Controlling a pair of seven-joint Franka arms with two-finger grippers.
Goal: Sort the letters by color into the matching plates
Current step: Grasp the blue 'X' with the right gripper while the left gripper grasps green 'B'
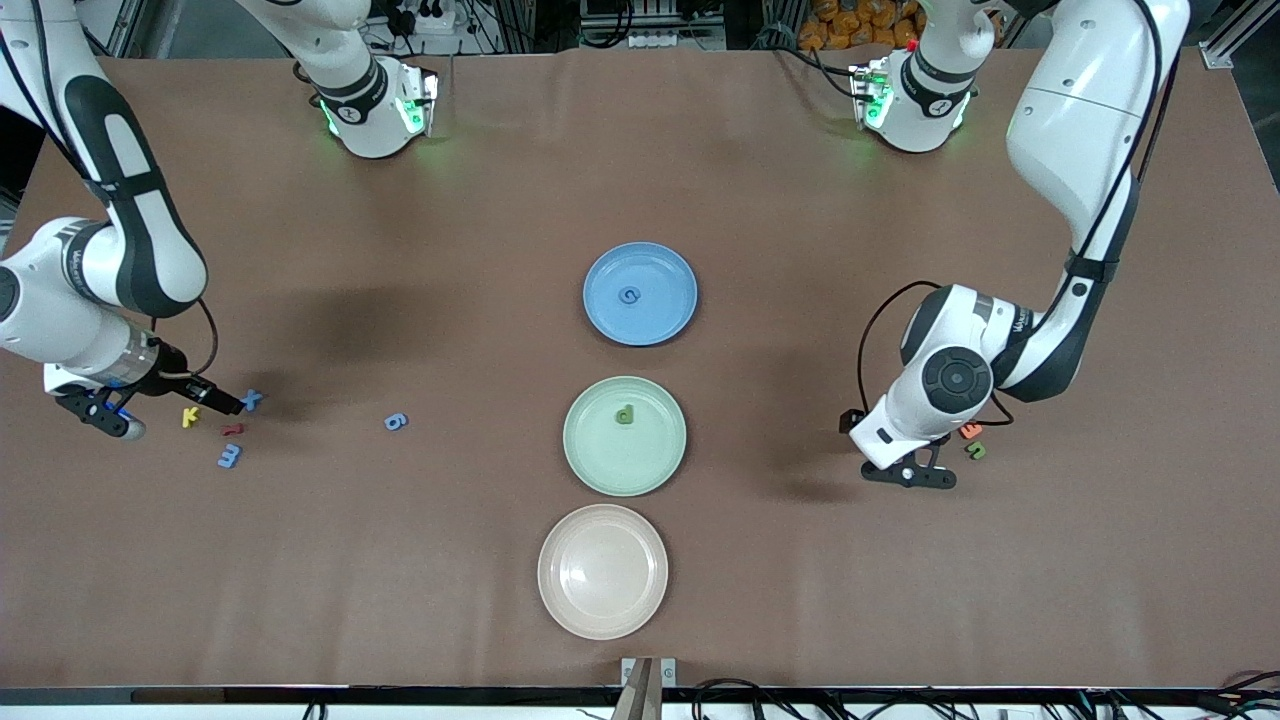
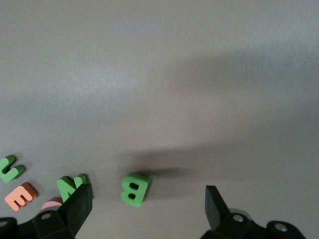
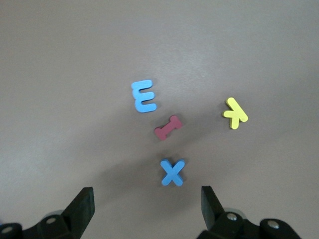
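Observation:
My left gripper's fingers are still above the green B and closing now would miss, so it comes down first, then closes on the B.
A blue plate (image 1: 672, 270) holds one blue letter (image 1: 629, 296). Nearer the camera, a pale green plate (image 1: 588, 455) holds one green letter (image 1: 625, 415). My right gripper (image 3: 147, 195) hangs open low over the table at the right arm's end, with a blue X (image 3: 173, 172) just ahead of its jaws. A red I (image 3: 167, 128), a blue E (image 3: 143, 96) and a yellow K (image 3: 235, 113) lie close by. My left gripper (image 2: 148, 198) is open at the left arm's end, and a green B (image 2: 135, 188) lies between its fingers.
A cream plate (image 1: 603, 570) sits nearest the camera, in line with the other two. A blue 6 (image 1: 396, 421) lies alone between the right arm's letters and the green plate. A green N (image 2: 70, 185), a green hooked letter (image 2: 10, 168) and an orange E (image 2: 21, 195) lie by the B.

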